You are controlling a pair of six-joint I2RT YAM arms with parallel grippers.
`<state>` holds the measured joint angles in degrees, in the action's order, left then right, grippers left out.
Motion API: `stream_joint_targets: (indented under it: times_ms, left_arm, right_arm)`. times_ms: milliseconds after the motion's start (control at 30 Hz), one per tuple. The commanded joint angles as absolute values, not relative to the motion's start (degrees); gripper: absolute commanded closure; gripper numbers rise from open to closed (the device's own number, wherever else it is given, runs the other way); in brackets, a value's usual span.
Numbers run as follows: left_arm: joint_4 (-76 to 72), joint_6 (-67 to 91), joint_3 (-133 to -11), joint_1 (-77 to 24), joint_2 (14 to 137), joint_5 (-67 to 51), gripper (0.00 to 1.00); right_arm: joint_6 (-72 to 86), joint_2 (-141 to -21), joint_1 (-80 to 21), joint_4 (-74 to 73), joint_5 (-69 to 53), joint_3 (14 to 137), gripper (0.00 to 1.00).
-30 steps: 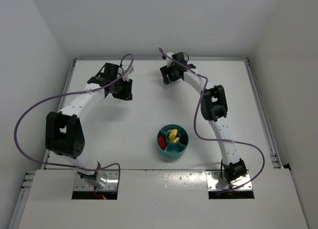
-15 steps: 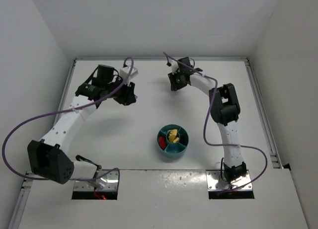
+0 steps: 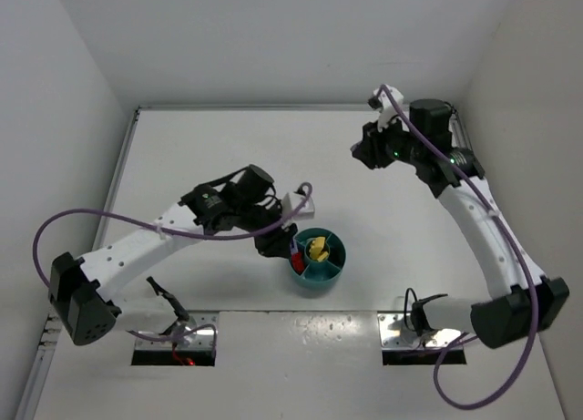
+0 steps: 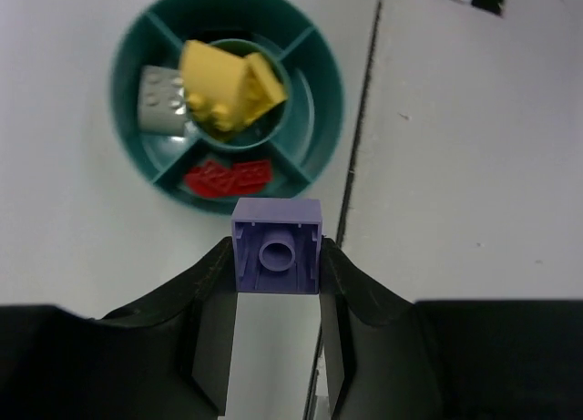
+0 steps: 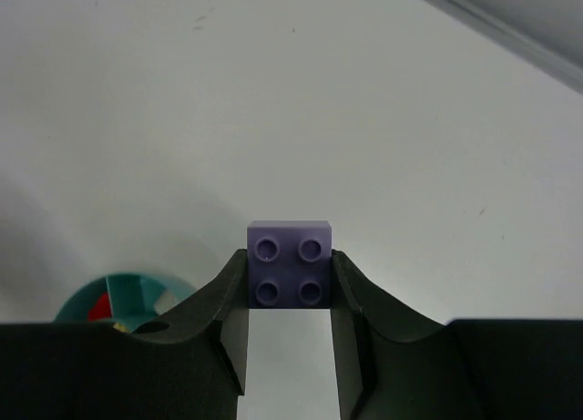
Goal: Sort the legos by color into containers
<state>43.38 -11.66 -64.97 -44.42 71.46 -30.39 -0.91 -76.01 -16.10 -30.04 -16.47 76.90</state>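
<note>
The lilac-purple lego [image 4: 277, 247] is short of the dish's near rim, so it's too early to let go. My left gripper should keep holding it and first move about 7 cm to the right and about 7 cm down, until it is over the empty wedge.
The round teal dish [image 3: 314, 281] stands near the table's front middle. In the left wrist view the dish [image 4: 314, 119] holds yellow legos [image 4: 228, 87] in its centre well, a pale grey-tan one [image 4: 162, 99] in a left wedge and red ones [image 4: 228, 177] in the near wedge. My left gripper [image 4: 277, 261] is shut on a lilac-purple lego [image 4: 277, 247], hollow side up, just short of the dish's near rim. My right gripper [image 5: 290, 274] is shut on a second purple lego [image 5: 290, 265], studs up, high over the far right of the table, with the dish [image 5: 123, 297] far off.
A dark seam [image 4: 364, 165] between the table and the front mounting plate runs just right of the dish. The table's raised back edge [image 5: 510, 28] lies beyond the right gripper [image 3: 369, 151]. Purple cables loop off both arms.
The left arm has swung from the far left of the table down to the dish's left side. The right gripper has pulled away from the far middle towards the right.
</note>
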Motion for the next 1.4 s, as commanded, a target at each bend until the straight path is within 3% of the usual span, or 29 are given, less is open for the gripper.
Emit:
stream_joint_targets:
  times_ms: [0, 300, 667, 1100, 1367]
  left_arm:
    - [43.9, -14.3, -66.5, -50.5, 75.1, -31.6, 0.81]
    - [44.5, -15.3, -73.4, -63.4, 85.8, -23.1, 0.81]
    - [42.8, -11.1, -76.3, -63.5, 92.5, -24.7, 0.77]
    - [41.7, -9.2, -76.9, -62.1, 93.1, -18.5, 0.76]
    - [40.7, -7.5, -77.4, -61.3, 92.5, -14.4, 0.59]
  right_arm:
    - [-2.0, -73.8, -12.7, -36.7, -23.7, 70.0, 0.99]
    - [-3.3, -67.4, -10.9, -37.3, -29.6, 61.4, 0.99]
    - [-4.0, -60.8, -10.4, -37.9, -27.9, 56.2, 0.99]
    - [-3.4, -59.8, -9.8, -36.8, -27.9, 55.6, 0.99]
    - [-4.0, -59.8, -9.8, -37.4, -27.9, 55.6, 0.99]
